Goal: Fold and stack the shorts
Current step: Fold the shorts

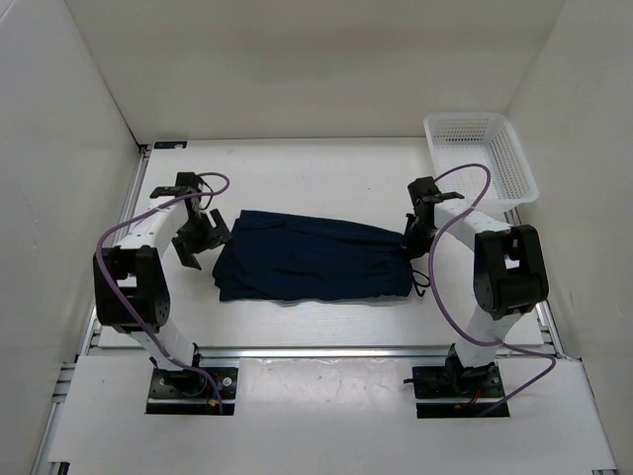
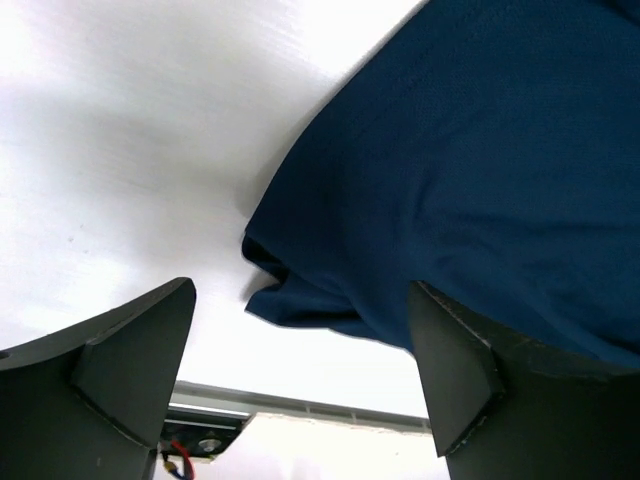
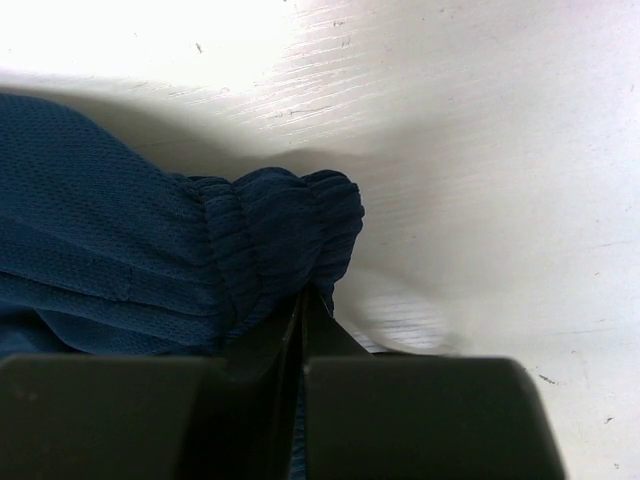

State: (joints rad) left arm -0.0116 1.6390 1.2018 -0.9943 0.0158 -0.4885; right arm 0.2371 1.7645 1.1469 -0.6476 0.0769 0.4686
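I should next grab the shorts with my left gripper by the leg hem [image 1: 219,276], opposite the waistband, to fold the legs over toward it.
The dark navy shorts [image 1: 312,257] lie spread flat in the middle of the table, waistband to the right. My left gripper [image 1: 201,237] is open and empty, just left of the shorts' left leg hem [image 2: 300,290]; its fingers [image 2: 130,360] straddle bare table and the cloth's edge. My right gripper [image 1: 415,237] is shut on the gathered elastic waistband [image 3: 285,240] at the shorts' right end, with the cloth pinched between its closed fingers [image 3: 300,330]. The drawstring [image 1: 423,282] trails off the waistband.
A white plastic mesh basket [image 1: 482,158] stands at the back right corner. White walls enclose the table on the left, back and right. An aluminium rail [image 1: 326,349] runs along the near edge by the arm bases.
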